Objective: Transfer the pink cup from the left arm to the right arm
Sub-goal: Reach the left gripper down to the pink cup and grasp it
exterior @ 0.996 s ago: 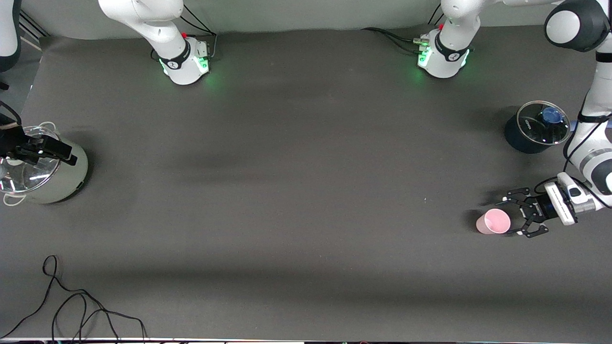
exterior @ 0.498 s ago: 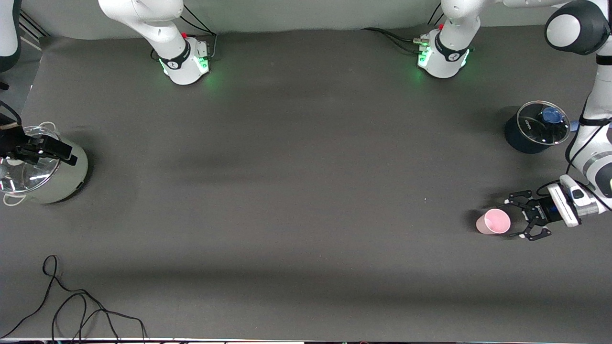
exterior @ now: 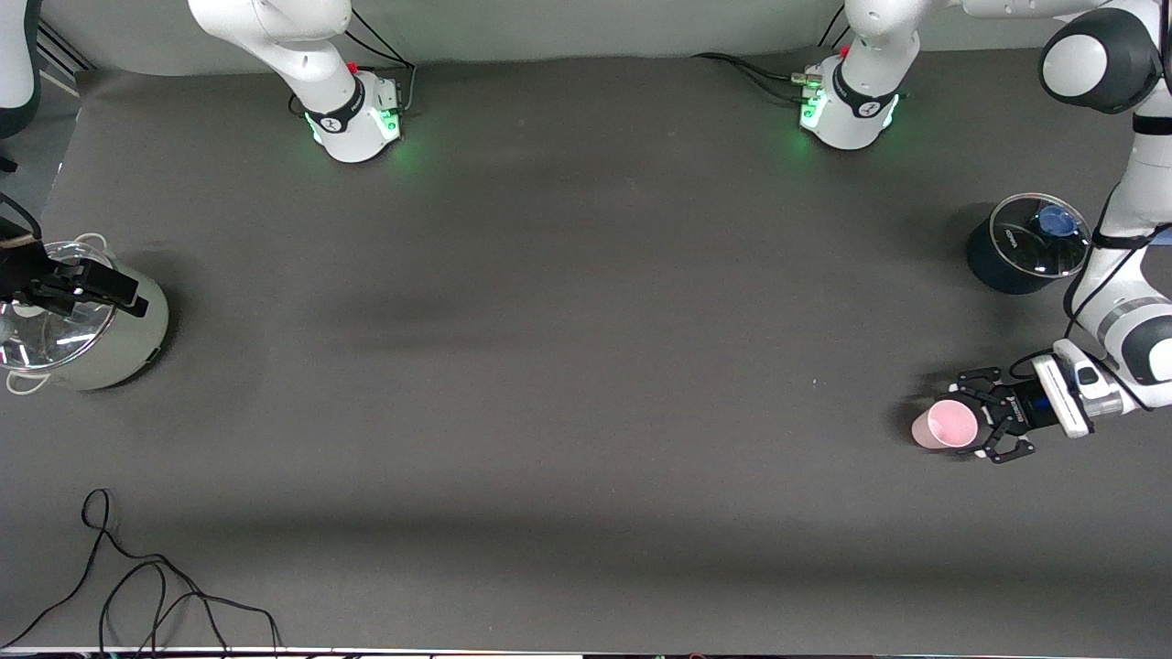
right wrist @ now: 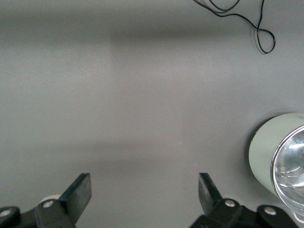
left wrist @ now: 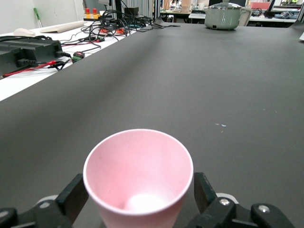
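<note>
The cup will be held by its round side (left wrist: 142, 220) in my left gripper next. That leaves the pink cup's open rim (left wrist: 138, 130) free for my right gripper.
The pink cup (exterior: 946, 425) stands upright on the dark mat near the left arm's end of the table. My left gripper (exterior: 971, 416), with skeletal linkage fingers, is low at the table and open, one finger on each side of the cup. In the left wrist view the cup (left wrist: 138, 183) fills the space between the fingers (left wrist: 76, 195), which are very close to its wall. My right gripper (exterior: 124, 288) waits open and empty over the grey-green pot (exterior: 101, 352) at the right arm's end. It also shows in the right wrist view (right wrist: 145, 187).
A dark blue pot with a glass lid (exterior: 1025, 245) stands farther from the front camera than the cup. A black cable (exterior: 137, 586) lies near the front edge at the right arm's end. The grey-green pot also shows in the right wrist view (right wrist: 273, 156).
My left gripper has slid along the table toward the cup, and its fingers now straddle the cup. The cup and the right arm have not moved.
</note>
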Robot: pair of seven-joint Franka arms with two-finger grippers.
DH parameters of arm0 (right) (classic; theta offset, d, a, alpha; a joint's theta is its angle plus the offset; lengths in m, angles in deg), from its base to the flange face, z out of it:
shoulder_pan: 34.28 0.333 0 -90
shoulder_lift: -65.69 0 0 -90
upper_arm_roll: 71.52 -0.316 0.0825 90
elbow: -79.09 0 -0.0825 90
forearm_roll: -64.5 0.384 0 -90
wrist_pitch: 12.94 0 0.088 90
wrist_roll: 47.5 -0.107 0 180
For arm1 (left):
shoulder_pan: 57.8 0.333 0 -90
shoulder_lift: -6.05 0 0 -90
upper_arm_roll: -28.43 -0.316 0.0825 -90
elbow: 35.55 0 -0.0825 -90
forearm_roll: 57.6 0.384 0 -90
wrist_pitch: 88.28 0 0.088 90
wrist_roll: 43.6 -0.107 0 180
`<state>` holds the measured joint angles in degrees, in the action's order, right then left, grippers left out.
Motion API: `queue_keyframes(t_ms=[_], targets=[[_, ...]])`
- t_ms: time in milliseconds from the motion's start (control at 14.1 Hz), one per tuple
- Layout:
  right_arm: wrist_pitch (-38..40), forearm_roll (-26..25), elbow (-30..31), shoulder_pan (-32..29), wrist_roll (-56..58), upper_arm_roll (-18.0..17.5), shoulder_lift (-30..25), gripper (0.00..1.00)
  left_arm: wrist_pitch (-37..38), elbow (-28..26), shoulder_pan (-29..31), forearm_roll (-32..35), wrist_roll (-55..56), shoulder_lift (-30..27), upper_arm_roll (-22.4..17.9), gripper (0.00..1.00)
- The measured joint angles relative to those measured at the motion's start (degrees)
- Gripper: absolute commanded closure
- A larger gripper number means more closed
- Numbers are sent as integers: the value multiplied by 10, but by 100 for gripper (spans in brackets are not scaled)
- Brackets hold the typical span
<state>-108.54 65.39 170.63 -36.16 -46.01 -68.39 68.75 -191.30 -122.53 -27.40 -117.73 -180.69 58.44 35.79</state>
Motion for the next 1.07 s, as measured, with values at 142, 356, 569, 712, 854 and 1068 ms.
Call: queue_keyframes(t_ms=[142,356,569,712,854,1068], targets=[[0,0,0,0,0,0,0,0,0,0,0,-3,0,4,7,1],[0,0,0,0,0,0,0,0,0,0,0,-8,0,5,13,1],[0,0,0,0,0,0,0,0,0,0,0,-10,0,9,14,1],[0,0,0,0,0,0,0,0,0,1,1,-11,0,12,14,1],[0,0,0,0,0,0,0,0,0,2,5,-11,-1,17,14,1],[0,0,0,0,0,0,0,0,0,2,8,-11,-5,23,14,1]])
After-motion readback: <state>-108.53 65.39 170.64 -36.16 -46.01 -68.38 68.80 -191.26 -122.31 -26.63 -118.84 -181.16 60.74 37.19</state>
